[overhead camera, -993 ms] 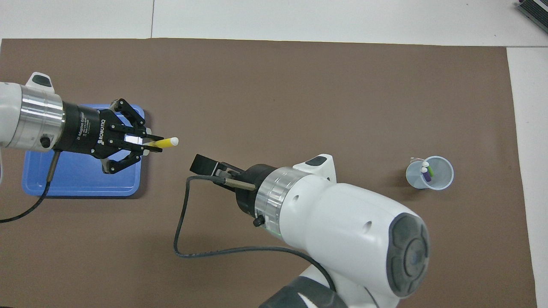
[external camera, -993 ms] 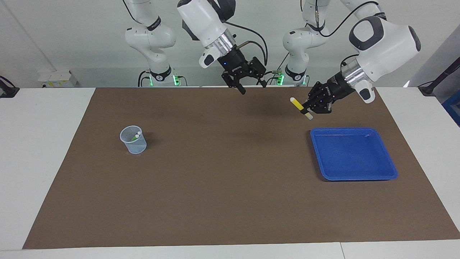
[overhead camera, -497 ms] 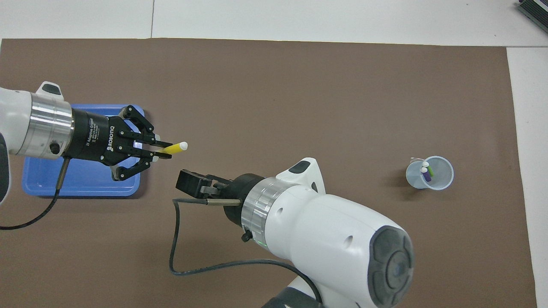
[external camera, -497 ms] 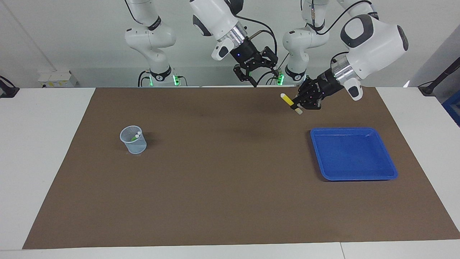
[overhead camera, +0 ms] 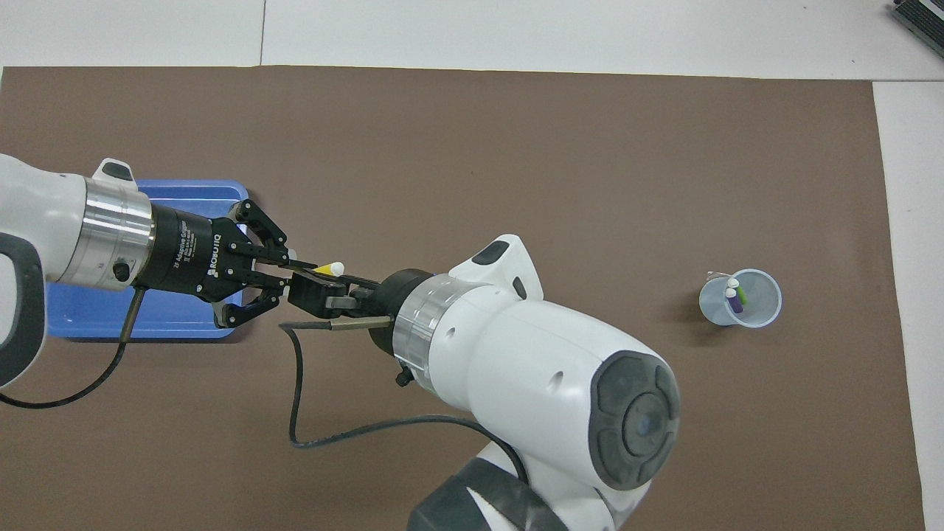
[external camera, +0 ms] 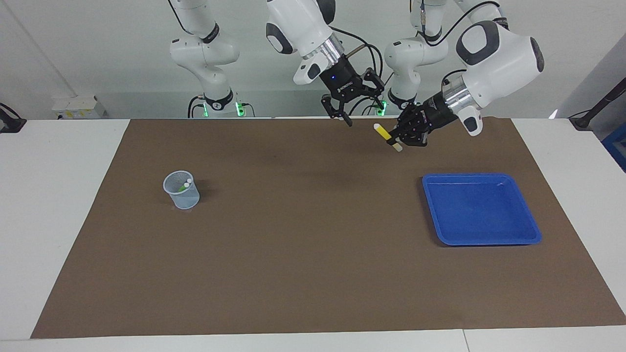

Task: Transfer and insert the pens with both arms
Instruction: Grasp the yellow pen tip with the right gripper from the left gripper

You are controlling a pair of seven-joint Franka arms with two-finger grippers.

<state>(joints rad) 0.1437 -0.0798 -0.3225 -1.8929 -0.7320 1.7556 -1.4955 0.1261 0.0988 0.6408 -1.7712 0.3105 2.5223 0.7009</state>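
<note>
My left gripper's fingers already cover the lower part of the yellow pen. My right gripper will go to the pen and take its free upper end [overhead camera: 331, 269].
My left gripper [external camera: 394, 141] [overhead camera: 290, 267] is shut on the yellow pen [external camera: 383, 132] [overhead camera: 330, 268] and holds it in the air, tilted, over the mat beside the blue tray, on the side toward the cup. The pen's pale tip points toward my right gripper [external camera: 363, 112] [overhead camera: 316, 287], which hangs open just beside it without touching. The green pen [external camera: 183, 187] [overhead camera: 742, 295] and the purple pen [overhead camera: 733, 303] stand in a pale mesh cup [external camera: 182, 195] [overhead camera: 759, 313] toward the right arm's end.
A blue tray [external camera: 481, 210] [overhead camera: 96, 324] lies on the brown mat [external camera: 303, 254] toward the left arm's end, with nothing in it. The right arm's bulky white wrist covers the middle of the overhead view.
The left gripper has carried the yellow pen away from the tray toward the right gripper. The right gripper has risen and swung toward the pen, closing the gap.
</note>
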